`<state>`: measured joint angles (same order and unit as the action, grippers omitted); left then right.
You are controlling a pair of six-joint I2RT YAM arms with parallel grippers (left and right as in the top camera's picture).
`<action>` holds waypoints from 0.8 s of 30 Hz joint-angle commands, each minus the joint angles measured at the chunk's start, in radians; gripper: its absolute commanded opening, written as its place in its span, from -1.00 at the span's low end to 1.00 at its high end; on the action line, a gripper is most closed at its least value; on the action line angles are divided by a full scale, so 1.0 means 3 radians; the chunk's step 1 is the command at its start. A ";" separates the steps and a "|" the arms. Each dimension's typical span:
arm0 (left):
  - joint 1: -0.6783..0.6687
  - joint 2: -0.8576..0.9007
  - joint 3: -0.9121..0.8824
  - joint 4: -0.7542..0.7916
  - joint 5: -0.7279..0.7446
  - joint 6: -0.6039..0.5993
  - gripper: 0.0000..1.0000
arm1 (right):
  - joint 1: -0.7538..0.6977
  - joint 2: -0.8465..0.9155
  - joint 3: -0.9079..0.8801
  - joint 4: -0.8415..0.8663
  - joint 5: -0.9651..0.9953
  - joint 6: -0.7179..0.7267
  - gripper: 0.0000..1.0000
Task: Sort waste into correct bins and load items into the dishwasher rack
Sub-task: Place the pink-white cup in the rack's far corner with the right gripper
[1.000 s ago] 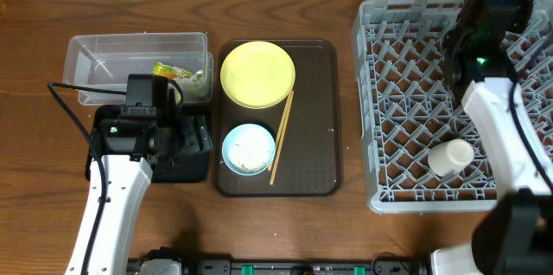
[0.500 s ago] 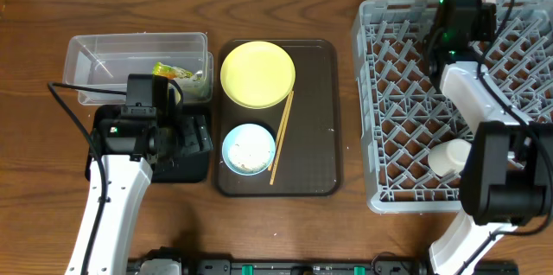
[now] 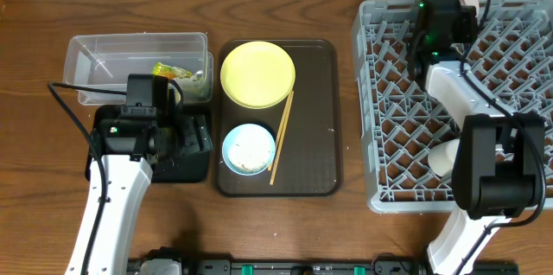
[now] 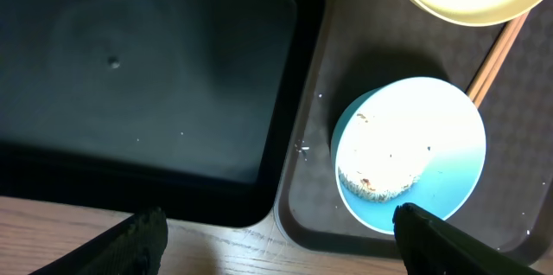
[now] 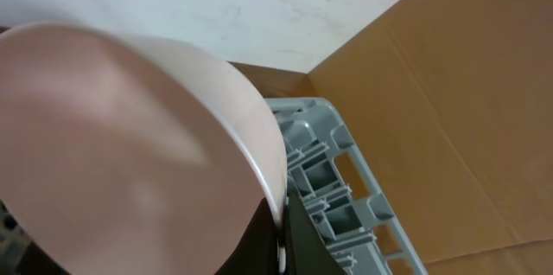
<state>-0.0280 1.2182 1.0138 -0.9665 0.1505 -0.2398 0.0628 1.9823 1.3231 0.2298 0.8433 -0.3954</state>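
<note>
The pink-white cup sticks past the rack's far edge, so it should move over the rack's wires and about 6 cm down before my right gripper opens to let it go.
My right gripper [image 5: 282, 232] is shut on the rim of the pink-white cup [image 5: 130, 137] and holds it over the far edge of the grey dishwasher rack [image 3: 389, 137]. A white cup [image 3: 449, 156] lies in the rack. My left gripper [image 4: 281, 253] is open and empty, above the edge between the black tray [image 4: 147, 76] and the brown tray. The light-blue bowl [image 3: 249, 150] holds rice [image 4: 380, 158]. The yellow plate [image 3: 257, 74] and chopsticks [image 3: 282, 137] lie beside it. The green-and-orange wrapper [image 3: 173, 72] lies in the clear tub [image 3: 104, 59].
The brown serving tray [image 3: 320, 137] sits mid-table between the bins and the rack. A brown cardboard surface [image 5: 449, 111] shows beyond the rack's far corner. Cables trail from both arms.
My right arm has moved left along the rack's far edge with the pink-white cup in its grip. The left arm has not moved.
</note>
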 commanded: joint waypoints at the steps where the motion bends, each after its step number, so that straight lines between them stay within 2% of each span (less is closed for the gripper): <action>1: 0.0011 -0.0008 0.0011 -0.0018 -0.0006 -0.0033 0.72 | 0.0079 0.0066 0.0019 -0.0139 -0.0067 -0.0008 -0.97; 11: 0.0011 -0.0008 0.0011 -0.0018 -0.0006 -0.0032 0.72 | 0.0198 0.0066 0.0019 -0.0637 0.0123 -0.0008 -0.94; 17: 0.0011 -0.0008 0.0011 -0.0019 -0.0006 -0.0032 0.72 | 0.0334 0.0066 0.0019 -0.0657 0.0486 -0.0008 -0.98; 24: 0.0011 -0.0008 0.0011 -0.0018 -0.0008 -0.0032 0.73 | 0.0490 0.0065 0.0019 -0.0760 0.0591 -0.0003 -0.96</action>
<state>-0.0280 1.2182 1.0138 -0.9688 0.1505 -0.2398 0.1680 1.9812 1.3346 0.0231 1.0874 -0.3912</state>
